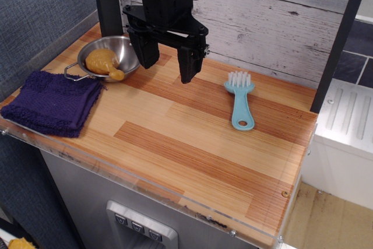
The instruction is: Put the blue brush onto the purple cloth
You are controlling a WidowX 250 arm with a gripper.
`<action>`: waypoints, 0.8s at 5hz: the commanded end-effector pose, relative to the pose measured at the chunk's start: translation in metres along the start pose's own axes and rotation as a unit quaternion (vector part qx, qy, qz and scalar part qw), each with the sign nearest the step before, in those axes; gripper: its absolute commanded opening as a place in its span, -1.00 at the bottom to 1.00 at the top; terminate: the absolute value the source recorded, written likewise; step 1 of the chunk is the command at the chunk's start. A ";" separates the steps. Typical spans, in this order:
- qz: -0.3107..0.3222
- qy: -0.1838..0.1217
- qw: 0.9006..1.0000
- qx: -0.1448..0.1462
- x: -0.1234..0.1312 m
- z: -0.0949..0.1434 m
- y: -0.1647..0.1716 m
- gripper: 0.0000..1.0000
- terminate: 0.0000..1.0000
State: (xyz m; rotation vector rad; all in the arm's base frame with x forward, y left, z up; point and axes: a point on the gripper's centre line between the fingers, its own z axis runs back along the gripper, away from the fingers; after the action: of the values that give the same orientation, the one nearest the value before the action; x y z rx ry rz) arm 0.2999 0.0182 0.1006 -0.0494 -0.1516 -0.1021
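I should next grab the brush by its light-blue handle [240, 105] with my gripper, to put the brush onto the purple cloth [52, 103].
The blue brush [240, 100] lies flat on the wooden table toward the right, white bristles at the far end, handle with its oval hole pointing toward the front. The purple cloth [52, 103] lies folded at the table's left edge. My gripper [168, 65] hangs above the table's back middle, its two black fingers wide apart and empty. It is left of the brush and right of the cloth, touching neither.
A small steel pan [113, 56] holding a yellow-brown chicken-leg toy [104, 62] stands just behind the cloth, next to my left finger. A black post [341, 39] stands at the right edge. A plank wall runs along the back.
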 end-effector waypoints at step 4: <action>-0.009 -0.003 1.000 0.009 0.063 -0.034 -0.061 1.00 -1.00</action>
State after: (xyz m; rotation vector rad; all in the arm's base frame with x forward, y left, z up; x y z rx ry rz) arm 0.3572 -0.0518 0.0628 -0.0198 -0.1092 -0.1057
